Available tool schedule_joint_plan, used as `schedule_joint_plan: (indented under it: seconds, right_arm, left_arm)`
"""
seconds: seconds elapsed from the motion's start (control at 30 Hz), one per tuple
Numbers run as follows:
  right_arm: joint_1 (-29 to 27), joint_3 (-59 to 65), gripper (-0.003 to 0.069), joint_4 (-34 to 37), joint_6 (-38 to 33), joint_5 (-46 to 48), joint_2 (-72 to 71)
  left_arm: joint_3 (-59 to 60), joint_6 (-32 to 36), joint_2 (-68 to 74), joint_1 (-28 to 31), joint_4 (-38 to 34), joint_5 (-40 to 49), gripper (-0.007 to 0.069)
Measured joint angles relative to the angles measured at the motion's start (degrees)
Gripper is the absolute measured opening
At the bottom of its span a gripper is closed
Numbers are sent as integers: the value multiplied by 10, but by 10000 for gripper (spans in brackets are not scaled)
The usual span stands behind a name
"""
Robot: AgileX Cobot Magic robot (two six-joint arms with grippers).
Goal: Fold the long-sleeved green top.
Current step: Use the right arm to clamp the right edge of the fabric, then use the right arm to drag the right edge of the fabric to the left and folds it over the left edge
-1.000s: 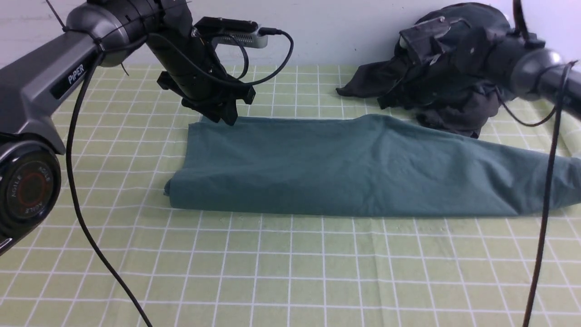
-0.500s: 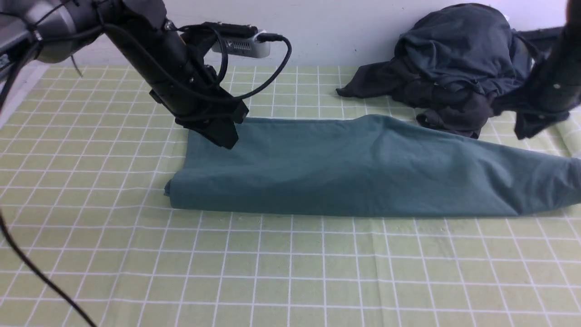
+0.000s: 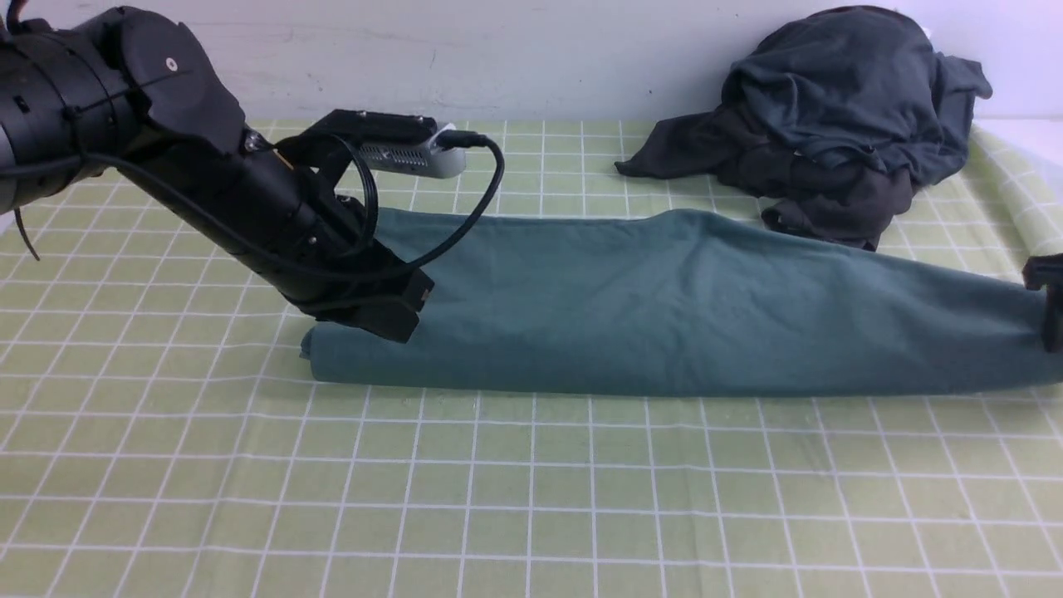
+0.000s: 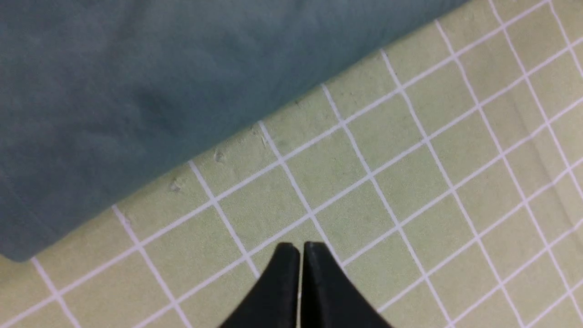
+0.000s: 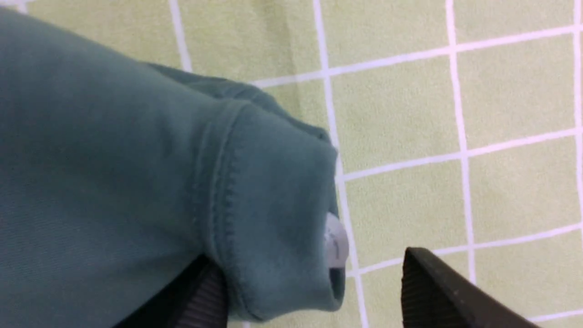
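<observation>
The green top is long and folded. My right gripper will next grab it by its neck end [image 3: 1021, 344] to fold it over onto the green top's other end [image 3: 344, 357].
The green long-sleeved top [image 3: 664, 307] lies folded into a long band across the table, from centre-left to the right edge. My left gripper [image 3: 392, 318] hangs low over its left end. In the left wrist view that gripper [image 4: 296, 247] is shut with nothing in it, over bare cloth just off the top's edge [image 4: 136, 91]. My right gripper [image 3: 1048, 303] barely shows at the right edge. In the right wrist view it [image 5: 309, 269] stands wide open astride the neck end [image 5: 268, 196], whose white label [image 5: 336, 246] sits between the fingers [image 5: 437, 287]. The other finger is partly hidden by fabric.
A heap of dark grey and blackish garments [image 3: 839, 124] sits at the back right, touching the top's far edge. The yellow-green checked tablecloth [image 3: 531, 498] covers the table. A pale wall closes the back. The left arm's cable [image 3: 486, 178] loops above the top.
The left arm came forward along the top's left end, and its jaws closed on nothing. The right arm dropped from the dark heap to the top's right end and opened wide.
</observation>
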Motion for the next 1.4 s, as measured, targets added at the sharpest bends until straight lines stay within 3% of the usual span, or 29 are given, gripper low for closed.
schedule_joint_plan:
  seconds: [0.17,0.3,0.4,0.6,0.87,1.0,1.2,1.4]
  right_arm:
    - [0,0,460,27,0,-23,31]
    - [7,0,405,31,0,-40,40]
    - [8,0,309,31,0,-48,40]
    - [10,-4,49,25,-20,-39,40]
    - [25,-70,34,2,-28,16,-13]
    - [82,-145,34,-2,-28,24,-67]
    - [221,-216,34,-11,-28,28,-83]
    - [374,-225,34,-15,0,7,-53]
  left_arm:
    - [0,5,0,0,-28,-20,-3]
    - [0,5,0,0,-31,-25,-3]
    - [0,5,0,0,-31,-19,-3]
    - [0,5,-1,0,-31,-12,-3]
    - [1,3,-47,0,4,66,-3]
    - [22,-1,-111,0,14,94,-3]
    - [121,-12,-241,0,39,41,-3]
    - [246,-63,-408,0,141,15,-3]
